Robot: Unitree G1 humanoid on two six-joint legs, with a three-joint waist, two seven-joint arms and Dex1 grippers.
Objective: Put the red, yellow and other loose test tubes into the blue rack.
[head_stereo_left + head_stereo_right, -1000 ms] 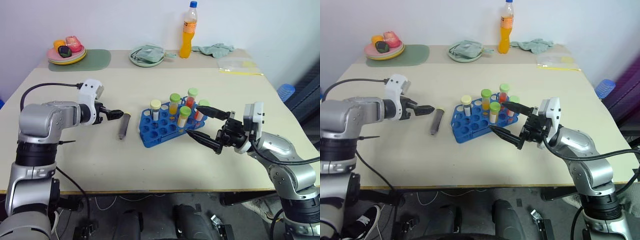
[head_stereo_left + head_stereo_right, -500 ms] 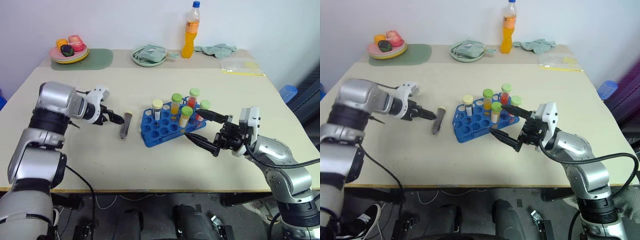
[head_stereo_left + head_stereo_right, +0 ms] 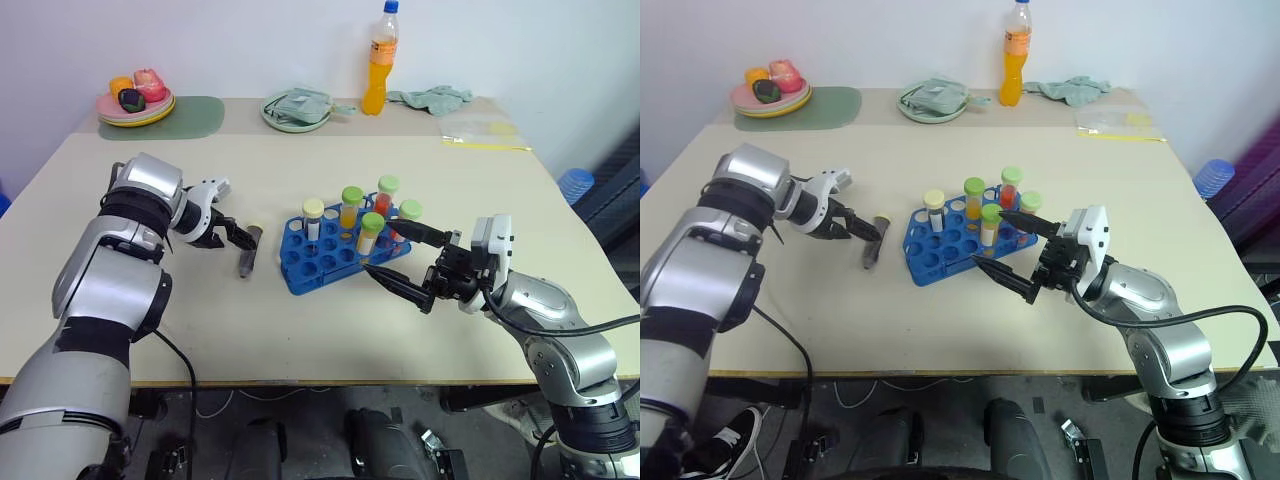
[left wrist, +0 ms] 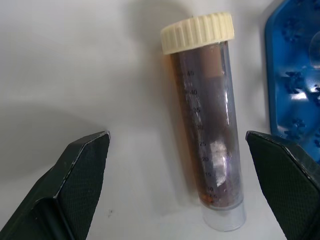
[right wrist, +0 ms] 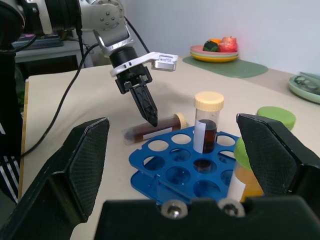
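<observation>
The fingers of my left gripper are beside the dark tube's body, just above the white table. They should close now, as that would catch the tube.
A dark test tube with a cream cap lies loose on the table just left of the blue rack. Several capped test tubes stand in the rack, among them a yellow one and a red one. My left gripper is open and points down at the loose tube, which shows between its fingers without touching them. At the rack's right end my right gripper is held level and open, holding nothing, with its fingers spread wide in front of the rack.
An orange drink bottle stands at the back edge. A plate of food on a green mat is at the back left. A green plate with a cloth, another cloth and a plastic bag lie behind the rack.
My left arm has swung its elbow out and tilted its gripper downward, closing in on the dark tube. The right gripper has stayed in place, open.
</observation>
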